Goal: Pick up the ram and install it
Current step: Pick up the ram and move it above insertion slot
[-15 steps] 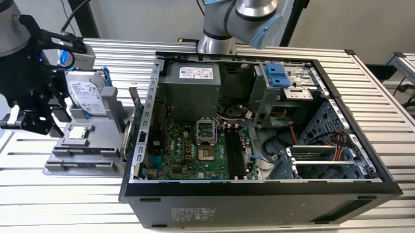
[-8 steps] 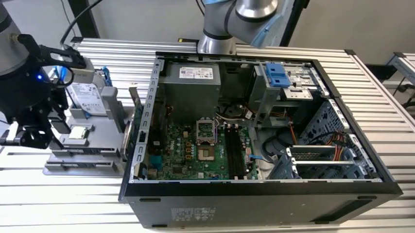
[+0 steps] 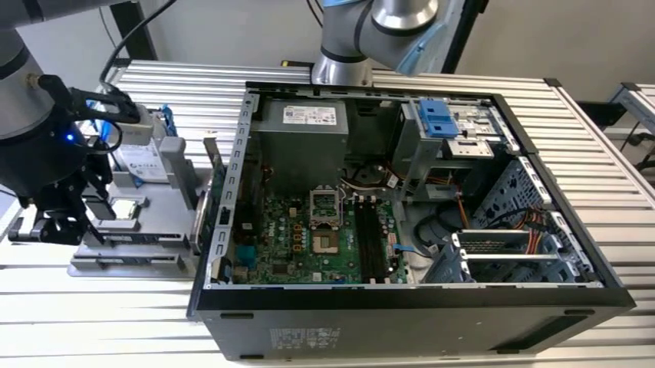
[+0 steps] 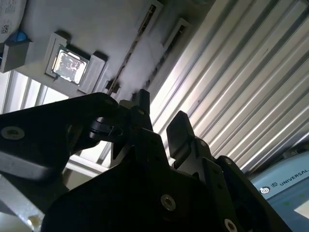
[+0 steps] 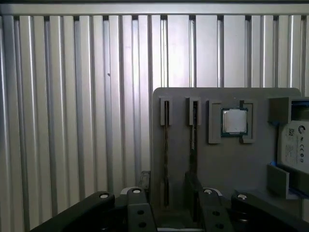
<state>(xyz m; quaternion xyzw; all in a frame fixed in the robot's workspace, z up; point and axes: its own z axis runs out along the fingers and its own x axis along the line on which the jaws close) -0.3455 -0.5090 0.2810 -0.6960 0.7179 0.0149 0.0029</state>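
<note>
The fixture's posts wrap both ends of the ram, so my gripper will next grab the ram by its flat sides between those posts.
Two ram sticks stand on edge in slots of a grey fixture block (image 5: 227, 169); in the first wrist view one ram (image 5: 166, 154) lies beside the other ram (image 5: 193, 137). In the second wrist view a ram (image 4: 137, 41) shows as a thin dark line beyond the fingertips. My gripper (image 5: 168, 186) hovers above that end of the block, open, with nothing between its black fingers (image 4: 181, 128). In the exterior view the gripper (image 3: 51, 226) hangs at the left edge of the block (image 3: 153, 230), well apart from the motherboard's memory slots (image 3: 373, 245).
A square silver processor (image 5: 234, 121) and a hard drive (image 5: 295, 145) sit on the same block. The open computer case (image 3: 409, 303) stands to the exterior view's right. My own arm's base (image 3: 343, 69) rises behind it. Ribbed aluminium table (image 5: 72, 121) lies all around.
</note>
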